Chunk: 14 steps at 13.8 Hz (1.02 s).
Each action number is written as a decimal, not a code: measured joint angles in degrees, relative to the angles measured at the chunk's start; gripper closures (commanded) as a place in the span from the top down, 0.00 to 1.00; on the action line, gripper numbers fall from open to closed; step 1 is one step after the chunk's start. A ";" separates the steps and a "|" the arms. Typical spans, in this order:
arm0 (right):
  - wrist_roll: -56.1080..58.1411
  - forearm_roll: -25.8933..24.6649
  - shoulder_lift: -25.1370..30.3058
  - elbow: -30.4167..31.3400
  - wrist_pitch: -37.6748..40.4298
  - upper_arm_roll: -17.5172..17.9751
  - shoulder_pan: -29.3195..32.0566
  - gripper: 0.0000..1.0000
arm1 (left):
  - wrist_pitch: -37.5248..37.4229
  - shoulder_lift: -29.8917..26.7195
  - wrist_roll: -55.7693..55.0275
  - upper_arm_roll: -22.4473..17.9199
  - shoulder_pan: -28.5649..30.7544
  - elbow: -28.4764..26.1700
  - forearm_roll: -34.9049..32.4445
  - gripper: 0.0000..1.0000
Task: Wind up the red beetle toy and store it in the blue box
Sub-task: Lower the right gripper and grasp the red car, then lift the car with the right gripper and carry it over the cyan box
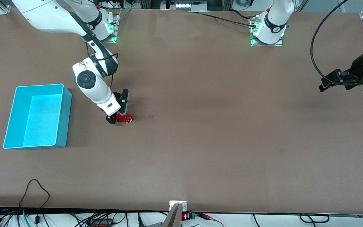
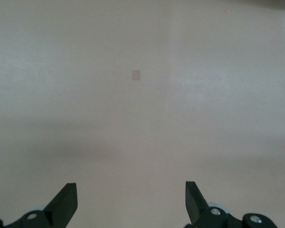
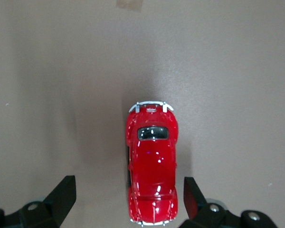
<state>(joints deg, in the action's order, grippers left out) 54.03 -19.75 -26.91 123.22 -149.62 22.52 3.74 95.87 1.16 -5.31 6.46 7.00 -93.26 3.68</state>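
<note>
The fingers of my right gripper are on either side of the red beetle toy's front end [image 1: 124, 117] [image 3: 153, 204], so it is time to close on the toy.
The red beetle toy [image 1: 125, 118] stands on the brown table, beside the blue box [image 1: 64, 116] and toward the table's middle from it. My right gripper [image 1: 118, 117] is down at the table, open, with the toy between its fingers. In the right wrist view the toy [image 3: 152, 166] lies lengthwise between the spread fingers [image 3: 66, 192], closer to one of them, and no pad touches it; my right gripper [image 3: 129, 194] is open. The box is open-topped and empty. My left gripper [image 1: 325, 83] waits open and empty over the table's left-arm end; its view shows bare table under it [image 2: 130, 199].
A small dark square mark [image 1: 151, 116] is on the table close to the toy, and another one [image 1: 281, 151] lies nearer the front camera toward the left arm's end. Cables [image 1: 36, 189] run along the table's near edge.
</note>
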 measured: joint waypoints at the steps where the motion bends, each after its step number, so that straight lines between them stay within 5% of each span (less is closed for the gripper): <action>1: 0.00 -0.52 -0.37 -0.02 -0.28 -0.03 -0.01 0.94 | 0.00 -0.12 0.03 0.17 0.00 0.00 0.00 1.00; 4: 0.01 -1.94 -1.30 -0.06 -1.28 -0.31 -0.01 0.75 | 0.00 -0.87 0.05 1.81 -0.06 0.00 0.00 1.00; 7: 0.01 -2.00 -1.35 -0.44 -1.52 -0.31 -0.01 0.31 | -0.09 -1.37 0.03 2.25 -0.08 -0.01 0.00 1.00; 14: -0.97 -1.22 -1.02 -3.16 -1.58 -1.53 0.03 0.03 | -0.11 -1.37 0.03 2.32 -0.11 -0.01 0.00 1.00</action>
<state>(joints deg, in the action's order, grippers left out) 53.06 -20.96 -27.92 120.06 -151.20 20.99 3.77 95.77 -0.22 -5.28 8.78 6.89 -93.27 3.68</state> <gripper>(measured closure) 0.573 0.000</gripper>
